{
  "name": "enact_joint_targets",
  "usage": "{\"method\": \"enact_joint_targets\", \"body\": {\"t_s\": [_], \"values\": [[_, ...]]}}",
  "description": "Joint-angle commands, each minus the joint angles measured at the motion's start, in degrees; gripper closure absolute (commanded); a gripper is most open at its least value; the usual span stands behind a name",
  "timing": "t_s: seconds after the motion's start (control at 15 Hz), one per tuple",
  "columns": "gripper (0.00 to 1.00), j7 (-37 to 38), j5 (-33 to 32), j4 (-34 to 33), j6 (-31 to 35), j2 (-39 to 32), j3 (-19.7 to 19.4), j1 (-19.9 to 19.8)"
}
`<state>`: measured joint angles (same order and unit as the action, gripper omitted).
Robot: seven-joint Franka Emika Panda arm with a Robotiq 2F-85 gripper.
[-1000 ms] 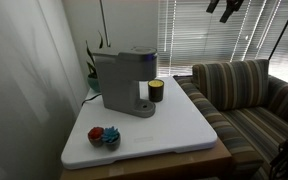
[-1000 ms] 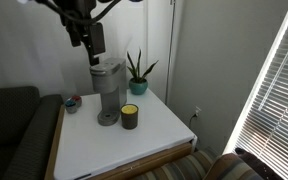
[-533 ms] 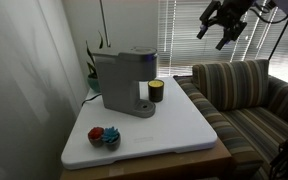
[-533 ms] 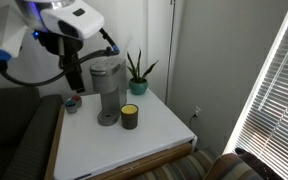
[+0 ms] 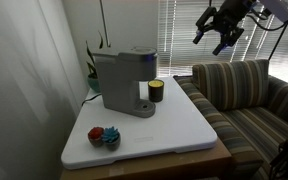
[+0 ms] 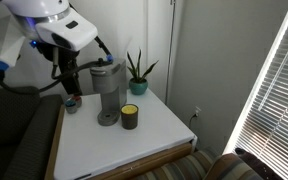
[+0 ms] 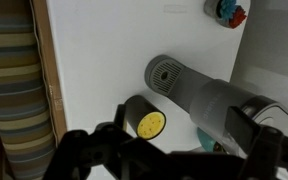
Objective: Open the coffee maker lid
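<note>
The coffee maker needs to swing open, so my gripper should next grab its rounded lid (image 5: 136, 52) by the lid's front rim, on the drip base side.
The grey coffee maker (image 5: 122, 80) stands at the back of the white table, and its rounded lid (image 5: 136, 52) lies closed on top. It also shows in the other exterior view (image 6: 108, 88) and from above in the wrist view (image 7: 212, 98), with its round drip base (image 7: 165, 74). My gripper (image 5: 215, 31) hangs open and empty, high in the air and well away from the machine, over the couch side. In the wrist view my dark fingers (image 7: 79, 150) stand wide apart at the bottom edge.
A black-and-yellow cup (image 5: 156, 91) stands next to the drip base. A red and blue object (image 5: 104, 136) lies near the table's front corner. A potted plant (image 6: 136, 72) stands behind the machine. A striped couch (image 5: 246, 100) adjoins the table.
My gripper came down into view from the top edge and has shifted a little towards the machine. The coffee maker, lid and cup have not moved.
</note>
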<state>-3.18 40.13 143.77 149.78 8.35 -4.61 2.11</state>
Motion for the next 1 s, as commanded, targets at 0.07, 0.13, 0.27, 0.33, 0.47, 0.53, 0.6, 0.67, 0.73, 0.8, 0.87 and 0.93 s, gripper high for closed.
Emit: {"method": "enact_joint_targets", "body": {"t_s": [0.07,0.13,0.27,0.33,0.47,0.53,0.6,0.67,0.73,0.8,0.87,0.93], "values": [[0.0,-7.79,10.7,-5.39,1.89,-6.05,1.03,1.99],[0.0,-9.73,12.76,-6.53,2.16,-7.35,0.35,3.09],[0.0,-12.29,16.47,-9.11,1.66,-10.15,0.29,3.36],[0.0,-13.5,17.7,-10.43,1.25,-11.81,0.26,3.32],[0.0,-14.94,19.09,-12.76,0.95,-14.91,0.33,3.02],[0.0,-15.23,19.32,-13.9,0.77,-16.39,0.34,2.87],[0.0,-15.31,19.2,-15.0,0.56,-17.71,0.36,2.75],[0.0,-15.13,18.82,-15.99,0.44,-18.83,0.36,2.67],[0.0,-14.99,18.63,-16.9,0.5,-19.84,0.4,2.64],[0.0,-14.71,18.44,-17.76,0.4,-20.69,0.43,2.63],[0.0,-14.87,18.69,-18.57,0.45,-21.55,0.54,2.62],[0.25,-14.73,18.67,-19.21,0.58,-22.19,0.6,2.66]]}}
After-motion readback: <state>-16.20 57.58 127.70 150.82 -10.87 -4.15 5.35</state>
